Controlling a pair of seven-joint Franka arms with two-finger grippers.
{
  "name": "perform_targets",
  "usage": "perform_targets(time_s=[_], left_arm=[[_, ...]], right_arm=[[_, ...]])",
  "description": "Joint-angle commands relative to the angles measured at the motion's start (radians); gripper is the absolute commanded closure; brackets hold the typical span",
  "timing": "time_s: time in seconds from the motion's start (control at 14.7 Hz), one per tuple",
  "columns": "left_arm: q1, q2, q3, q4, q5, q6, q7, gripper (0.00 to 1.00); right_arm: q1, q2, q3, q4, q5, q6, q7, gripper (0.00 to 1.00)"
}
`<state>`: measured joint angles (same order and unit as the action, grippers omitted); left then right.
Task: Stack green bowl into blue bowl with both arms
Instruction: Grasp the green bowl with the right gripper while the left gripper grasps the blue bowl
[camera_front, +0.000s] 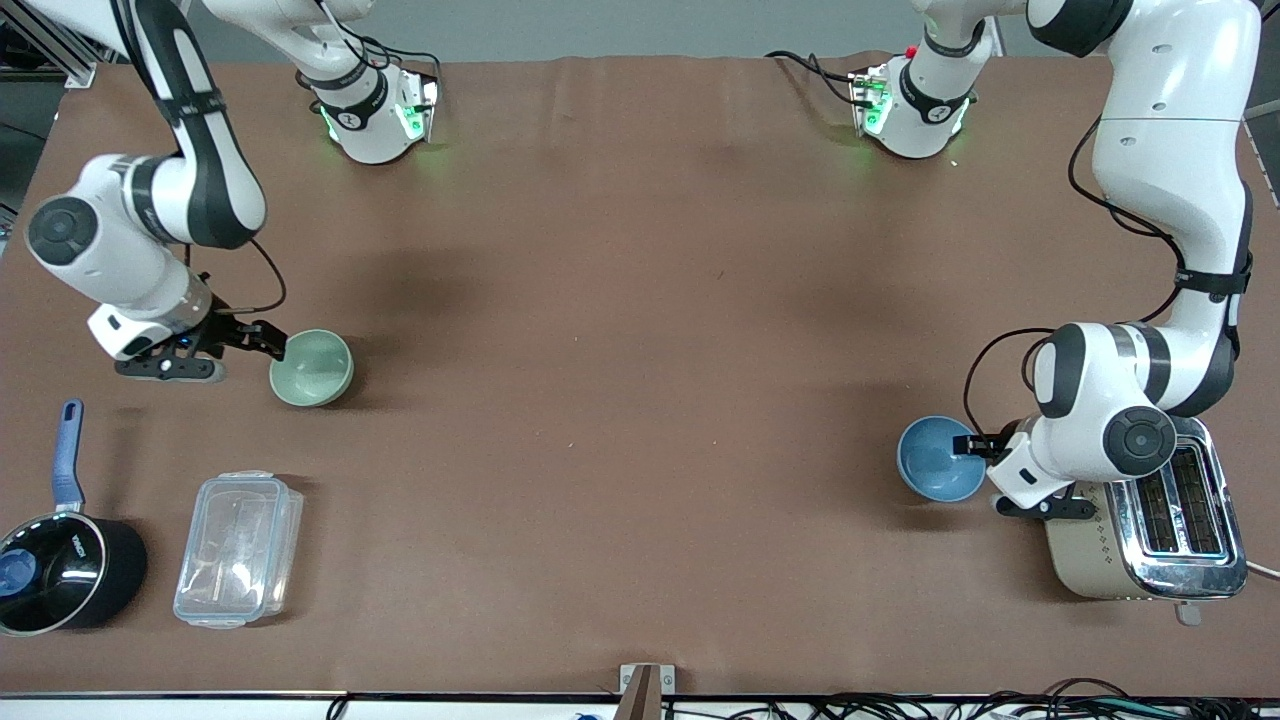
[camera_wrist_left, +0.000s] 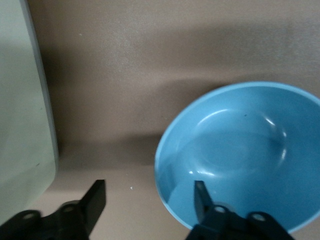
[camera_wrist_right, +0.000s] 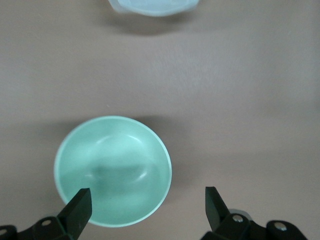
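Note:
Next, the right gripper takes hold of the green bowl by its rim (camera_front: 283, 360), so the bowl's hollow base stays free to nest in the blue bowl.
The pale green bowl (camera_front: 311, 367) stands upright on the brown table toward the right arm's end. My right gripper (camera_front: 272, 343) is open at its rim. In the right wrist view one finger (camera_wrist_right: 80, 206) is over the green bowl's (camera_wrist_right: 112, 170) inside and the other is outside, the rim between them. The sky-blue bowl (camera_front: 941, 458) stands upright toward the left arm's end, beside the toaster. My left gripper (camera_front: 968, 446) is open at its rim. In the left wrist view one finger (camera_wrist_left: 201, 200) is inside the blue bowl (camera_wrist_left: 240, 150) and the other outside.
A silver and beige toaster (camera_front: 1150, 530) stands right beside the blue bowl, under the left arm. A clear plastic container (camera_front: 238, 548) and a black pot with a blue handle (camera_front: 60, 560) lie nearer to the front camera than the green bowl.

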<state>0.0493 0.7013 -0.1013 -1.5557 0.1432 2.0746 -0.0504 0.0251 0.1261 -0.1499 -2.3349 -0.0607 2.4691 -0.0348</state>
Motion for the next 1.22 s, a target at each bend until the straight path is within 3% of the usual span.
perform_targets(time_s=[0.0,0.07,0.27,0.41,0.48,0.54,0.68,0.75,0.88,1.02,1.16], left_arm=[[-0.005,0.021,-0.006,0.022,0.012,0.007,0.004,0.63],[-0.005,0.026,-0.006,0.022,0.010,0.016,0.001,0.74],[-0.006,0.026,-0.012,0.026,0.009,0.022,-0.008,0.94],[-0.016,0.009,-0.035,0.034,0.009,0.021,-0.014,1.00],[-0.014,0.001,-0.066,0.054,0.003,0.019,-0.025,1.00],[-0.016,0.000,-0.098,0.065,-0.011,0.009,-0.051,1.00],[-0.019,-0.016,-0.199,0.066,-0.020,-0.002,-0.129,1.00],[-0.026,-0.016,-0.246,0.066,-0.020,-0.002,-0.185,1.00],[-0.087,-0.014,-0.313,0.066,-0.014,-0.002,-0.314,1.00],[-0.202,-0.010,-0.314,0.066,-0.019,-0.001,-0.443,1.00],[-0.296,0.004,-0.314,0.068,-0.020,0.008,-0.553,1.00]], right_arm=[[-0.019,0.076,0.000,-0.015,0.002,0.063,-0.013,0.00],[-0.024,0.117,-0.011,-0.015,0.002,0.101,-0.013,0.00],[-0.024,0.156,-0.014,-0.015,0.012,0.140,-0.002,0.00],[-0.024,0.174,-0.013,-0.014,0.013,0.152,0.000,0.06],[-0.019,0.181,-0.013,-0.015,0.015,0.152,0.001,0.15],[-0.017,0.181,-0.013,-0.014,0.015,0.151,0.001,0.36],[-0.019,0.178,-0.013,-0.012,0.013,0.151,0.000,0.92],[-0.019,0.178,-0.013,-0.008,0.013,0.149,0.001,1.00],[-0.017,0.175,-0.011,0.000,0.015,0.140,0.010,1.00],[-0.014,0.164,-0.010,0.014,0.015,0.110,0.016,1.00],[-0.010,0.142,-0.007,0.087,0.016,-0.040,0.016,1.00]])
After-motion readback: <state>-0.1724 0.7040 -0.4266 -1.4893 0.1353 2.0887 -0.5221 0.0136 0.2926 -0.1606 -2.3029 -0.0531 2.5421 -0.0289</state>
